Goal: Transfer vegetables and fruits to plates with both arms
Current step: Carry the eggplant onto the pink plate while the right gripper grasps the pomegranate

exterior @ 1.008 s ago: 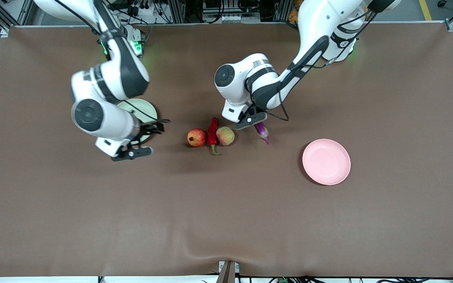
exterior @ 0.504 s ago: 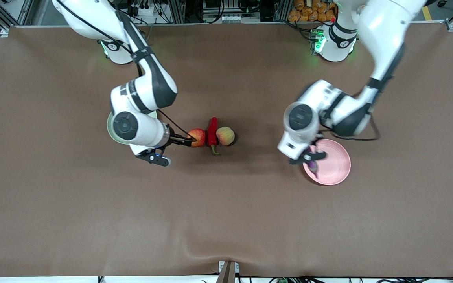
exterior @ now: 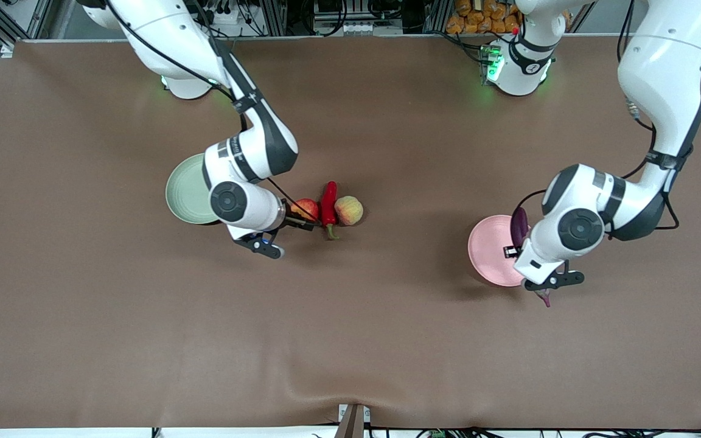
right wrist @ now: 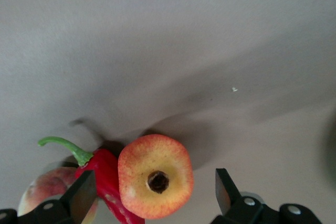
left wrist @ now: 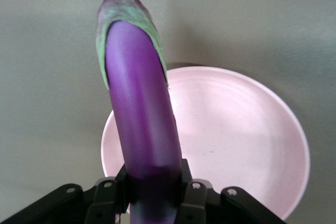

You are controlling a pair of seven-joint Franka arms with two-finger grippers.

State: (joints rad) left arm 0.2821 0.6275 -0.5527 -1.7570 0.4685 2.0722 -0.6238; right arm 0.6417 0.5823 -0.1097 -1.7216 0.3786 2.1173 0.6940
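Note:
I will next take hold of the pomegranate by its round body with my right gripper, so that I can move it onto the green plate.
My left gripper is shut on the purple eggplant and holds it in the air over the rim of the pink plate. In the left wrist view the eggplant sticks out of the gripper above the plate. My right gripper is open and low at the pomegranate-like fruit. In the right wrist view the fruit sits between the open fingers, with the red chili and the peach beside it. The green plate is empty.
The fruit, the chili and the peach lie in a tight row mid-table. The right arm's wrist hangs over the green plate's edge. Brown cloth covers the whole table.
My left arm carried the eggplant from mid-table over to the pink plate. My right gripper swung from the green plate to the pomegranate-like fruit.

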